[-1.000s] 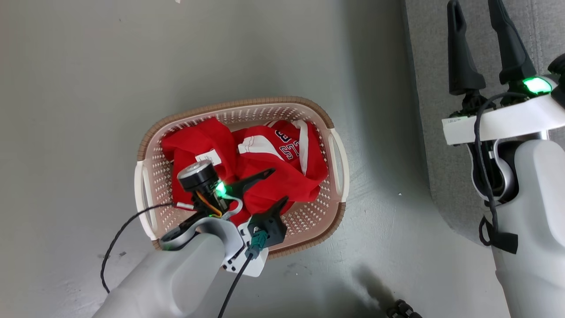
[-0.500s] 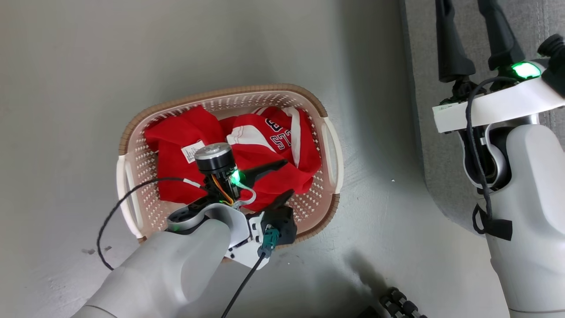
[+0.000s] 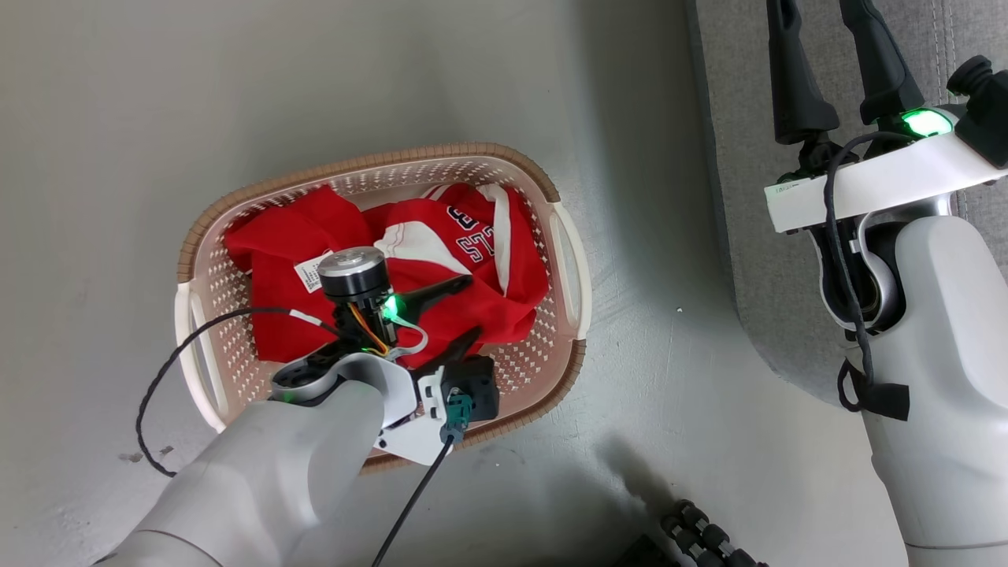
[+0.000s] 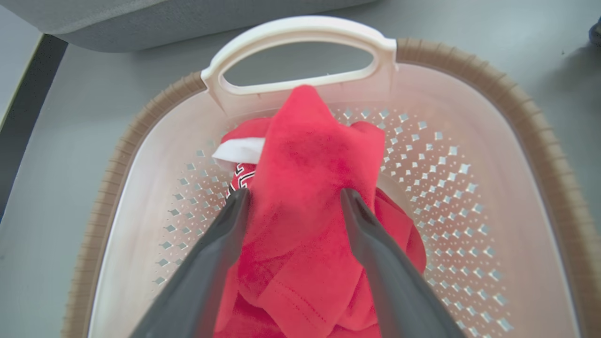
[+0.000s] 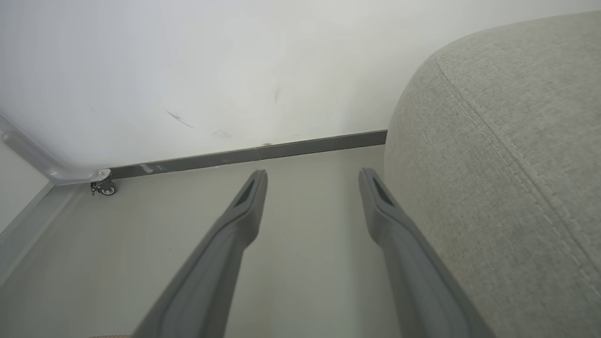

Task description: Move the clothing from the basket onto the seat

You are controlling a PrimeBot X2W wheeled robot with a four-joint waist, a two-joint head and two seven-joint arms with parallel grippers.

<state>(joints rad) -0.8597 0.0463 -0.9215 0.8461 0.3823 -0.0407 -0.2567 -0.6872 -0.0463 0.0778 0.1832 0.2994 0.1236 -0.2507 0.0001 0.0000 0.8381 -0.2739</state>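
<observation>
My left gripper pinches the clothing by its raised fold next, since the rest lies slumped and slack in the basket.
The cream basket with its brown rim stands on the grey floor, holding the red clothing with white trim. My left gripper reaches down into it, open. In the left wrist view a raised fold of the clothing stands between the spread fingers of the left gripper, below the basket handle. My right gripper is open and holds nothing, above the light-grey seat at the right. The right wrist view shows the right gripper over bare floor beside the seat.
A dark ribbed object lies on the floor at the bottom edge. A black cable loops from my left arm over the basket's left side. A white wall, a dark baseboard and a small caster lie beyond the right gripper.
The head camera has shifted, so the basket and seat sit further left and higher. My left gripper remains open over the clothing, a little further toward the basket's right handle.
</observation>
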